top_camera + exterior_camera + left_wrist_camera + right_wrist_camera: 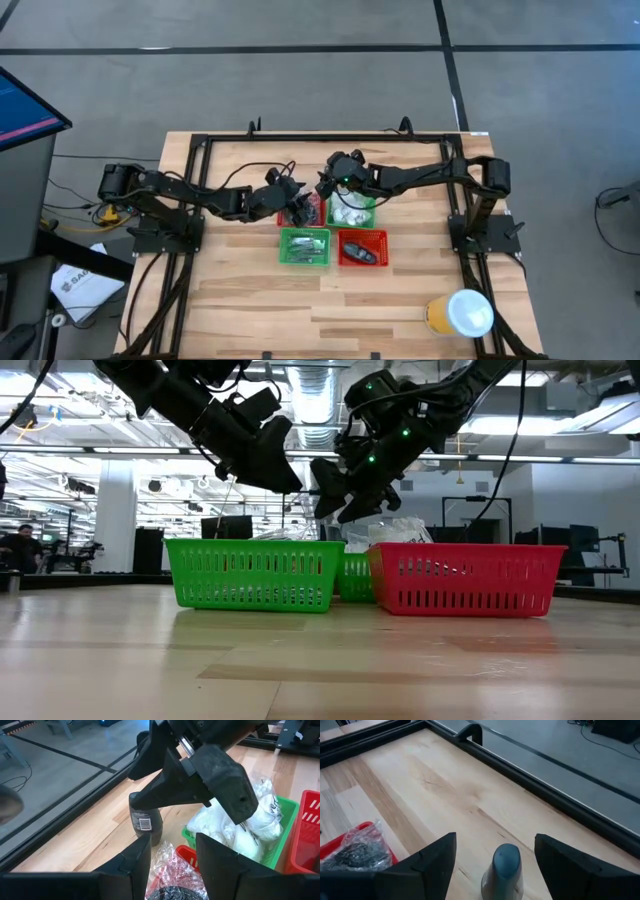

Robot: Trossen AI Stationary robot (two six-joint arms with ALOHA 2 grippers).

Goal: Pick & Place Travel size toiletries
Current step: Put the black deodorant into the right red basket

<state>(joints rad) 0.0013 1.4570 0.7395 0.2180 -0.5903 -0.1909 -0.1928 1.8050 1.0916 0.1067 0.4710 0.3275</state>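
The mini bottle goes in the near red basket next, so my right gripper will grab its body below the cap point(501, 882).
A dark oblong mini bottle point(145, 820) with a grey cap point(506, 857) stands upright on the table just beyond the far red basket point(312, 217). My right gripper point(495, 836) is open and comes down over the bottle; its fingers stand on either side of the cap with a gap showing. My left gripper point(172, 842) is open and hovers over the far red basket, which holds black coiled pieces in clear wrap point(172, 870). The far green basket point(352, 213) holds white crinkly packets point(240, 827).
Thin silver tubes lie in the near green basket point(304, 247), and one dark bottle lies in the near red basket point(362, 247). A yellow tub with a white lid point(462, 312) stands near the table's near right corner. Black frame rails point(190, 200) run along the table's sides.
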